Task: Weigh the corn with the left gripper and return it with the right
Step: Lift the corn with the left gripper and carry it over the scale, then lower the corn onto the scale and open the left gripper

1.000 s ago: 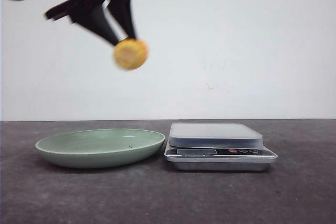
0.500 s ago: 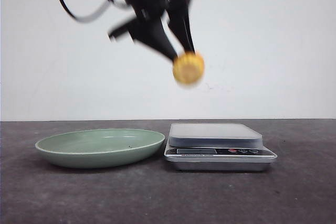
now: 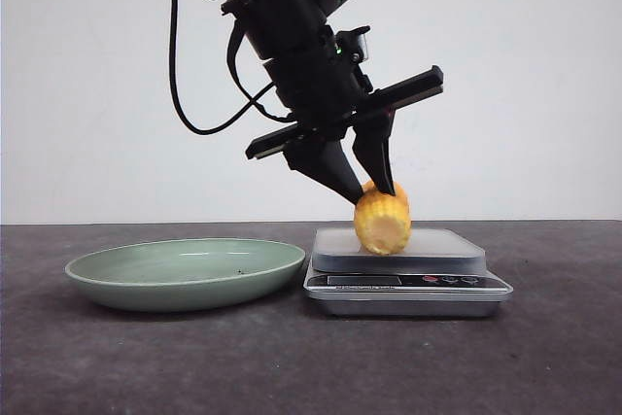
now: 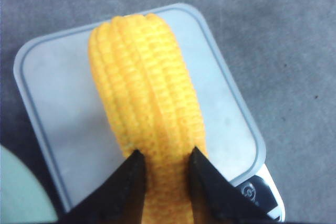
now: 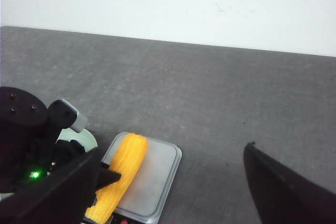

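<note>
The lower edge of the corn (image 3: pixel 382 221) sits on the scale platform (image 3: pixel 447 245) and the corn would rest there, so the left gripper should open now.
The corn (image 3: pixel 382 221) is a yellow cob piece, flat cut end toward the front camera, lying low on the grey platform of the kitchen scale (image 3: pixel 408 284) and seeming to touch it. My left gripper (image 3: pixel 374 193) reaches down from above and is shut on the corn. In the left wrist view its black fingertips (image 4: pixel 134 163) pinch the near end of the corn (image 4: pixel 147 93) over the scale platform (image 4: pixel 58 103). My right gripper (image 5: pixel 173 149) is open and empty, high above the table, and looks down on the corn (image 5: pixel 123 174) and scale (image 5: pixel 155 177).
A shallow green plate (image 3: pixel 185 274) stands on the dark grey table just left of the scale, empty. Its rim shows in the left wrist view (image 4: pixel 16 198). The scale's display and buttons (image 3: pixel 447 280) face the front. A white wall stands behind.
My left gripper has carried the corn right and down, from high above the plate to the scale platform. The plate and scale have not moved.
</note>
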